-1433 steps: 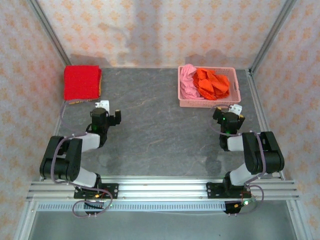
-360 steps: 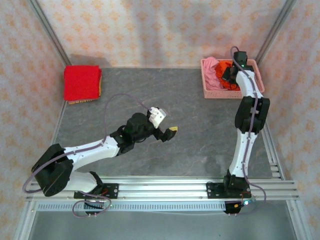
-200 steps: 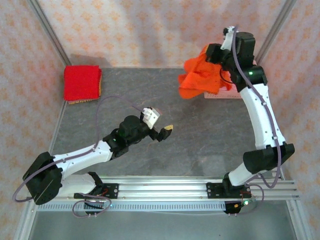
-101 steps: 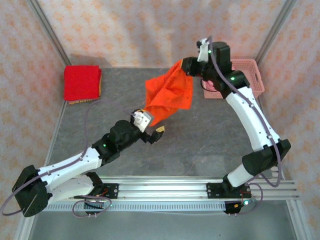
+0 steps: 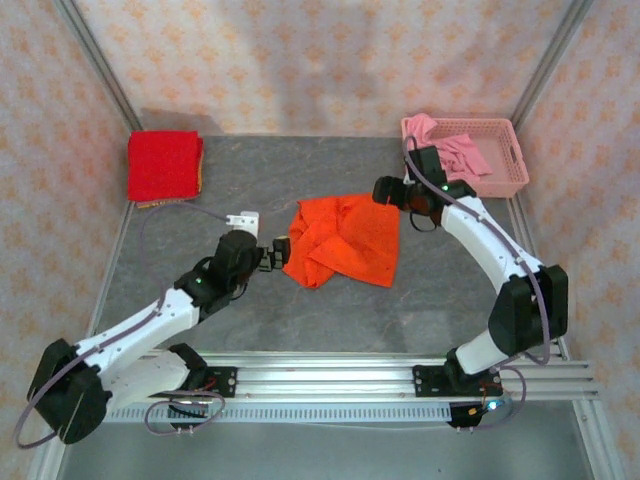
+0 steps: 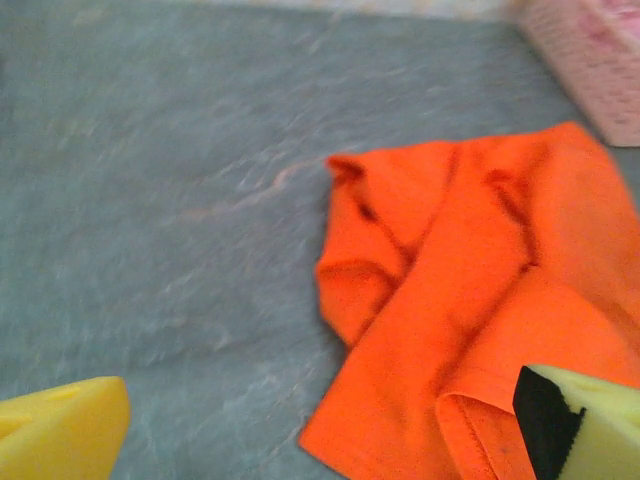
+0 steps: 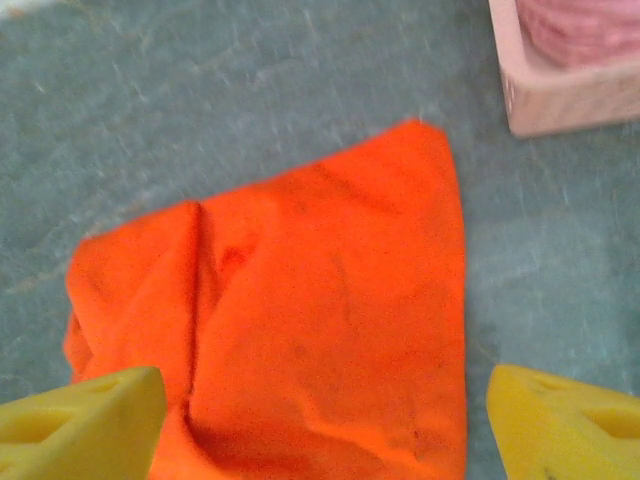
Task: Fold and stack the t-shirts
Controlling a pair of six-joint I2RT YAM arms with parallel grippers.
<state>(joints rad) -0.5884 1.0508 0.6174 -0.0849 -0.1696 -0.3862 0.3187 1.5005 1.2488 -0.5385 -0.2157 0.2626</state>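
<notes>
My right gripper grabs the orange t-shirt point(image 5: 345, 240) by its right corner nearest my base next, to stretch it open for folding.
The bright orange t-shirt point(image 5: 345, 240) lies rumpled on the grey table, part of it doubled over at its left edge. The solid red t-shirt point(image 5: 165, 165) rests folded square in the back left corner. My left gripper point(image 5: 279, 252) hovers at the orange shirt's left edge, open; in its wrist view the orange shirt point(image 6: 470, 300) spreads from between the yellow fingers point(image 6: 60, 435) to the right. My right gripper point(image 5: 387, 191) stands open over the shirt's far right corner, the orange shirt point(image 7: 320, 300) lying flat between its fingertips point(image 7: 570, 420) with nothing gripped.
A pink lattice basket point(image 5: 505, 175) with pink cloth point(image 5: 455, 150) in it sits at the back right, beside the right arm. The basket's corner point(image 7: 560, 105) lies just beyond the shirt. Metal frame posts border the table's sides.
The right arm carried the orange shirt from the basket down to the table's middle and let go of it. The left gripper drew back and turned to the shirt's left edge.
</notes>
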